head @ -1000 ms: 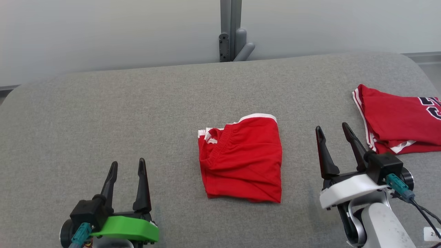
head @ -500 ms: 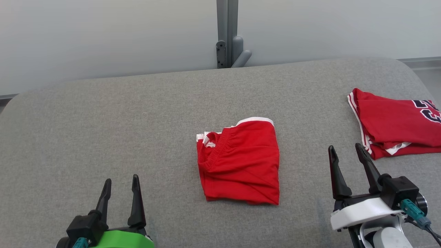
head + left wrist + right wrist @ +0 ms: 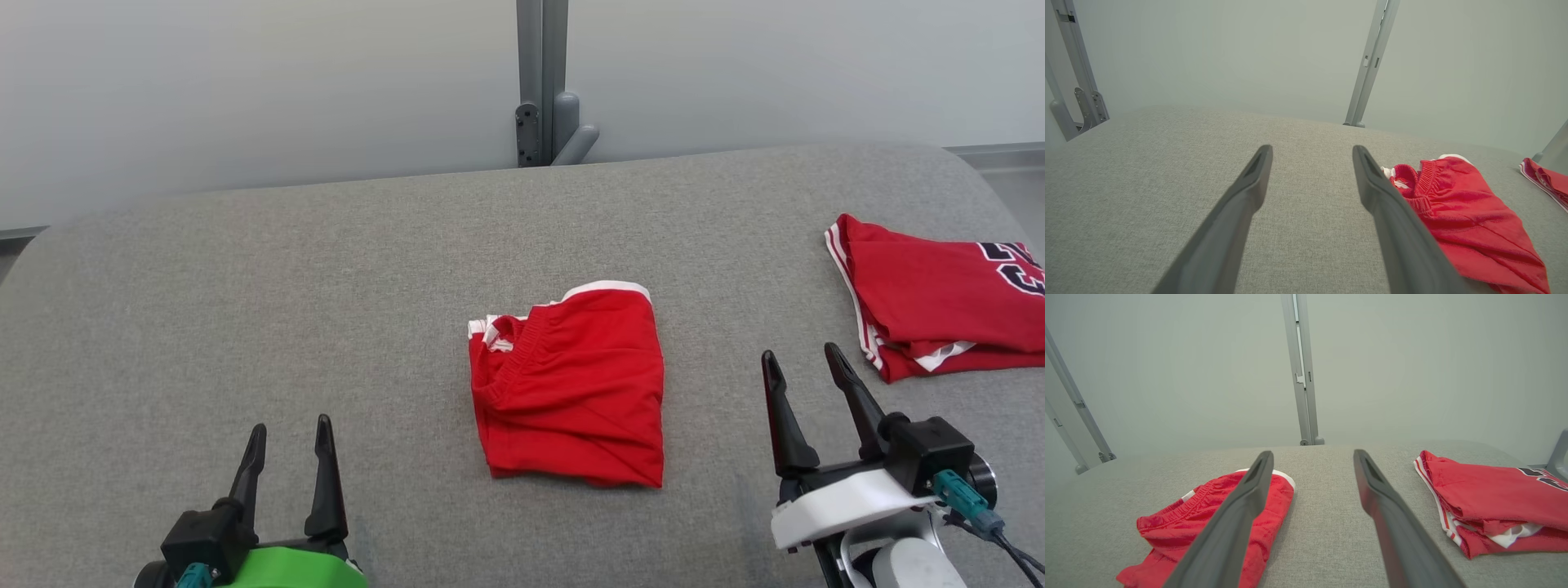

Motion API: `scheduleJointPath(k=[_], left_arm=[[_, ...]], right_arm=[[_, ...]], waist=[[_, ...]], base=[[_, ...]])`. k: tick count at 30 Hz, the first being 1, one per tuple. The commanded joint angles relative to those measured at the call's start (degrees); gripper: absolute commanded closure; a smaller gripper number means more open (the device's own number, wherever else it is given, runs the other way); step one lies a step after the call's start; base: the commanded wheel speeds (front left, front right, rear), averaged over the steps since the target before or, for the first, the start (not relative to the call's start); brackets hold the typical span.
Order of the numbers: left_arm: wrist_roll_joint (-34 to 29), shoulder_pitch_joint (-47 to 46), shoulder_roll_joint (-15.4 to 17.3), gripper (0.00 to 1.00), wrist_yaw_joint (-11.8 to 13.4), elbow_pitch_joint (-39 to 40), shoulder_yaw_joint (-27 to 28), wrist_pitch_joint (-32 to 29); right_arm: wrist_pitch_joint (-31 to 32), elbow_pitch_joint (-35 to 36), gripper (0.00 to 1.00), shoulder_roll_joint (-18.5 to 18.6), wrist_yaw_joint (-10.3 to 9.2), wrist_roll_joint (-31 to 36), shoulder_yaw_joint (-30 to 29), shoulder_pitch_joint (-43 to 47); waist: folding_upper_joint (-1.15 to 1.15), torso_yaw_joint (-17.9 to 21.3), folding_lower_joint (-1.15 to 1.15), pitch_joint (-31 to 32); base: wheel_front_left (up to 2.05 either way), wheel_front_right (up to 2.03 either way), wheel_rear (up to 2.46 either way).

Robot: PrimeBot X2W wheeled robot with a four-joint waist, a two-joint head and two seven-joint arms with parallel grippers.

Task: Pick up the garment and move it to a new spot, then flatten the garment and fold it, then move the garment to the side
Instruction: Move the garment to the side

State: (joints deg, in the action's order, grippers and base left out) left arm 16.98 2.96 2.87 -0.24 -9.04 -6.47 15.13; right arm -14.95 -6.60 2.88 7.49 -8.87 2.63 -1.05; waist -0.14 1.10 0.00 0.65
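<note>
My right gripper grabs the garment by its folded edge (image 3: 655,397) opposite the elastic waistband (image 3: 519,354) next, to move the garment to the side.
The garment (image 3: 571,392), a pair of red shorts with white trim, lies folded in a rough square at the middle of the grey padded surface (image 3: 245,286). It also shows at the right of the left wrist view as the garment (image 3: 1466,228), and at the lower left of the right wrist view as the garment (image 3: 1163,535). My left gripper (image 3: 291,425) stands open near the front edge, well to the garment's left, nothing between its fingers. My right gripper (image 3: 800,353) is open too, just right of the garment and clear of it.
A folded red jersey (image 3: 939,286) with white stripes and dark lettering lies at the right edge of the surface, close to my right gripper. A grey metal post (image 3: 543,82) rises behind the far edge against a pale wall.
Both grippers have drawn back toward the near edge, still open. The head camera has shifted a little. The garment and the jersey lie as before.
</note>
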Motion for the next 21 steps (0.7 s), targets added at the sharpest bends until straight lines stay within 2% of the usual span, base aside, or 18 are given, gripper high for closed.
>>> scheduleJointPath(k=[1,5,10,15,21], left_arm=[[-0.6,0.3,0.1,0.00,-0.2,-0.1,0.0,0.0],[-0.7,-0.5,0.1,0.00,-0.3,-0.3,-0.2,0.0],[-0.4,-1.3,0.1,0.00,-0.2,-0.2,-0.5,0.0],[0.1,-2.3,0.1,0.00,0.0,-0.3,-1.0,0.0],[0.3,-3.5,0.1,0.00,0.0,-0.4,-1.4,0.0]], right_arm=[[0.4,-0.2,0.00,0.1,-0.02,0.5,0.1,-1.0],[2.7,-1.1,0.00,0.1,-0.02,1.8,0.3,-3.6],[10.4,-4.6,0.00,0.2,-0.02,1.1,-0.5,-8.4],[19.2,-10.5,0.00,3.2,-0.02,-5.4,0.9,-13.8],[28.4,-17.6,0.00,6.7,-0.02,-16.4,4.2,-18.8]], waist=[[0.14,-0.1,0.00,-0.1],[0.14,-0.6,0.00,-0.4],[0.14,-1.8,0.00,-1.6],[0.14,-3.7,0.00,-3.2],[0.14,-6.5,0.00,-5.2]], base=[[0.00,0.00,0.00],[0.00,0.00,0.00],[0.00,0.00,0.00],[0.00,0.00,0.00],[0.00,0.00,0.00]])
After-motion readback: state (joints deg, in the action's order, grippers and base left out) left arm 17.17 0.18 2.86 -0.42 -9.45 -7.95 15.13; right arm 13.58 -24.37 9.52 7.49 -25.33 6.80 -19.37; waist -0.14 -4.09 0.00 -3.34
